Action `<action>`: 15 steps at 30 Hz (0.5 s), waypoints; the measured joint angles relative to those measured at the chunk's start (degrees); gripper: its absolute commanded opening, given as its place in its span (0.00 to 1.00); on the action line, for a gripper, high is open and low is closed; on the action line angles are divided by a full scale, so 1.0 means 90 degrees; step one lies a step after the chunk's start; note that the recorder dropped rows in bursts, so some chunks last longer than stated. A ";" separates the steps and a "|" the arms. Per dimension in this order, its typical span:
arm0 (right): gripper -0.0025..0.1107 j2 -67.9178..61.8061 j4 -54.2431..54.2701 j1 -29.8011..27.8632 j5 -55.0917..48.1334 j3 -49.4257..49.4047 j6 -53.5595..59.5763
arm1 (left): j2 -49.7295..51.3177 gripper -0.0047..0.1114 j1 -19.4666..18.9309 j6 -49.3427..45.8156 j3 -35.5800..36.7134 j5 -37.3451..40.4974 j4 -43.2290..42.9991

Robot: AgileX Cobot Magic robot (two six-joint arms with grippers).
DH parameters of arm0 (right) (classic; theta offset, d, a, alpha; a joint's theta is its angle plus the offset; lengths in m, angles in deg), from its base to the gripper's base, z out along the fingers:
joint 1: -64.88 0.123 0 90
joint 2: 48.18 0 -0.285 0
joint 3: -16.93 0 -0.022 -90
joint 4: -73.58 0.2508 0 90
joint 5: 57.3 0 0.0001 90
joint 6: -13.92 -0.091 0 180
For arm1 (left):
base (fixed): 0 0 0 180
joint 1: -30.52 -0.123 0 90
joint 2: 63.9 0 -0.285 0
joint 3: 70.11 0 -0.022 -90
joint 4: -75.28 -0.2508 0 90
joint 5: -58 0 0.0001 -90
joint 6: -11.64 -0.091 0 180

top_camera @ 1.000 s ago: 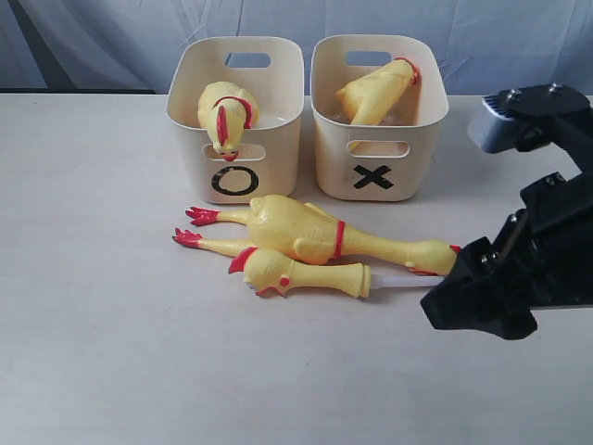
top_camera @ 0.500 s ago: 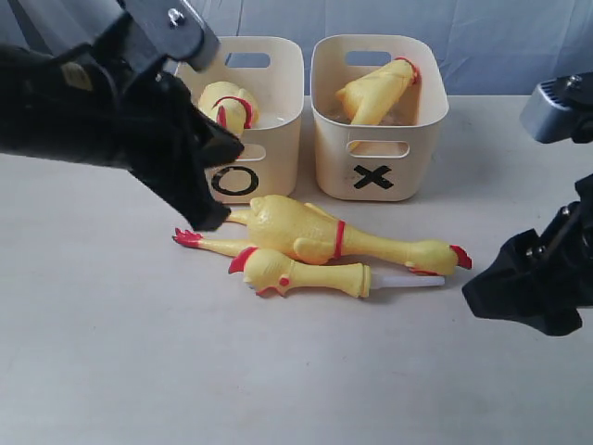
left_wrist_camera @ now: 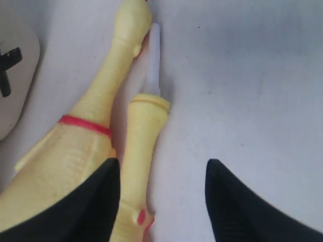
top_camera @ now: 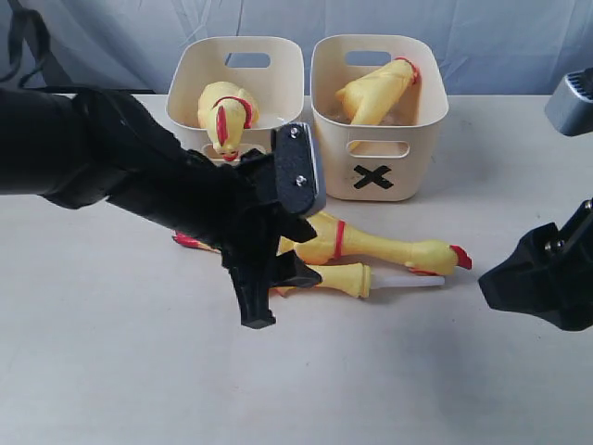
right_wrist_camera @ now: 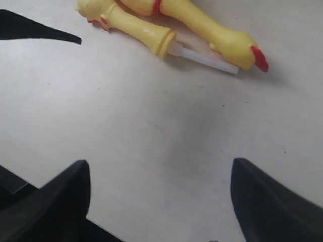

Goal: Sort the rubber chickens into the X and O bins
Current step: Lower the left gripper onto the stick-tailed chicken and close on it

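My left gripper grabs the slim chicken by its body (top_camera: 324, 276) (left_wrist_camera: 137, 171) next, for the X bin.
Two rubber chickens lie side by side on the table: a large chicken (top_camera: 380, 244) (left_wrist_camera: 83, 143) (right_wrist_camera: 214, 33) and in front of it a smaller slim chicken (top_camera: 341, 275) (left_wrist_camera: 145, 131) (right_wrist_camera: 133, 27) with a white stick at its end. My left gripper (top_camera: 271, 292) (left_wrist_camera: 162, 169) is open low over the slim chicken, whose body lies between the fingers close to one of them. Another chicken (top_camera: 225, 111) hangs over the front of the O bin (top_camera: 278, 69); my left arm hides the O mark. A fourth chicken (top_camera: 375, 90) leans in the X bin (top_camera: 422, 139) (left_wrist_camera: 15, 75). My right gripper (top_camera: 523, 276) (right_wrist_camera: 160, 165) is open over bare table.
The cream table (top_camera: 111, 371) runs to a grey cloth backdrop (top_camera: 519, 37). My left arm (top_camera: 111, 171) lies across the table's left half and in front of the O bin. Its fingertip (right_wrist_camera: 45, 31) shows in the right wrist view.
My left arm has swung down and to the right, from out of view to over the two chickens on the table. My right gripper has drawn back slightly to the right.
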 measured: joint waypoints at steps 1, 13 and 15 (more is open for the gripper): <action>0.66 0.0000 0.0000 0.0000 0.0000 0.0000 0.0000 | 0.0104 0.47 0.0075 -0.0119 -0.0049 -0.0061 0.0028; 0.66 0.0000 -0.0001 0.0000 0.0000 0.0000 -0.0015 | 0.1437 0.46 0.0229 -0.0330 -0.0799 -0.0588 0.0250; 0.66 0.0000 -0.0001 0.0000 0.0000 0.0000 -0.0015 | 0.1541 0.45 0.0229 -0.0334 -0.0884 -0.0479 0.0250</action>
